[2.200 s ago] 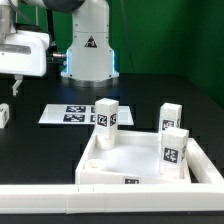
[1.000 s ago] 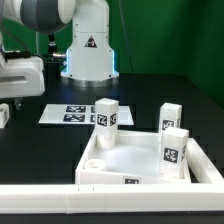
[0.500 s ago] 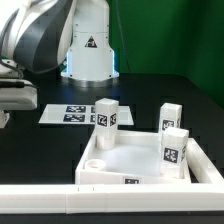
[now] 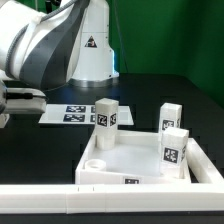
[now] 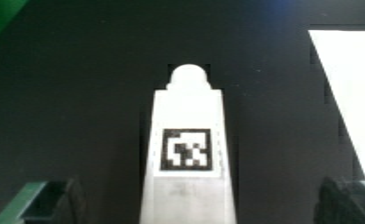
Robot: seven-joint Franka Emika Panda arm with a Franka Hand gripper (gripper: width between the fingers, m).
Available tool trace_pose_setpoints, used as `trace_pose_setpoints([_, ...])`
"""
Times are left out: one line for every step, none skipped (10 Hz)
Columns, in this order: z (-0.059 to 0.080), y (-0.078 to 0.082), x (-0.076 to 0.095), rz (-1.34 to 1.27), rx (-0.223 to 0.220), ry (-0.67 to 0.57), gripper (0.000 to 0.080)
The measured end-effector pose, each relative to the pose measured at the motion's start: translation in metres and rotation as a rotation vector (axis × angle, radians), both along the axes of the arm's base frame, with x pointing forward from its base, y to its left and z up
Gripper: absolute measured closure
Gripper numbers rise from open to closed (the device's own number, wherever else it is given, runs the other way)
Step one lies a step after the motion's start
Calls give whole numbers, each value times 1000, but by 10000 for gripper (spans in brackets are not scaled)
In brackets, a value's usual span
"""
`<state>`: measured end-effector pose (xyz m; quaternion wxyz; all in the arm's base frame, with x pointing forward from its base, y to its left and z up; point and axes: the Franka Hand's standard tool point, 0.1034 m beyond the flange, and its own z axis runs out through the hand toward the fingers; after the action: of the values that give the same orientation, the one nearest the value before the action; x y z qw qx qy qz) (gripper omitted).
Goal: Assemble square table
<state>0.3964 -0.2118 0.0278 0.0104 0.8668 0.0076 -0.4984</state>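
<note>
The loose leg (image 5: 191, 140) narrows to a rounded knob at its other end, so my gripper should grab it by its flat-sided block end (image 5: 188, 204) next.
The white square tabletop (image 4: 128, 158) lies socket side up at the front right in the exterior view. Three tagged white legs stand in it: one at the back left (image 4: 106, 118), one at the back right (image 4: 170, 116), one at the front right (image 4: 174, 150). A fourth loose leg (image 4: 3, 118) lies on the black table at the far left edge, mostly hidden by the arm. In the wrist view this leg (image 5: 191, 140) lies lengthwise between my fingers (image 5: 46, 202). My gripper (image 5: 197, 206) is open, with clear gaps on both sides of the leg. In the exterior view the gripper (image 4: 6, 104) is low at the left edge.
The marker board (image 4: 70, 113) lies behind the tabletop, beside my gripper; its edge shows in the wrist view (image 5: 349, 70). A long white bar fence (image 4: 100, 203) runs along the front. The robot base (image 4: 90, 55) stands at the back.
The arm has swung down and to the exterior view's left, bringing the gripper low over the loose leg at the left edge. The tabletop and its three legs have not moved.
</note>
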Motion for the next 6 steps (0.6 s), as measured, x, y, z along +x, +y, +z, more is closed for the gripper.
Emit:
trace_pose_setpoints([-6,0,-1,4,-6,-6,151])
trace_pose_setpoints([-13,3,-2,11,-8,-11,151])
trace_pose_setpoints([-15,5,-2,11,-12,-11,151])
trace_pose_setpoints([-17,7,-2,12,-14,-12,151])
trace_pose_setpoints([-18,9,-1,14,-13,-11,151])
trace_pose_setpoints([-18,9,-1,14,-13,-11,266])
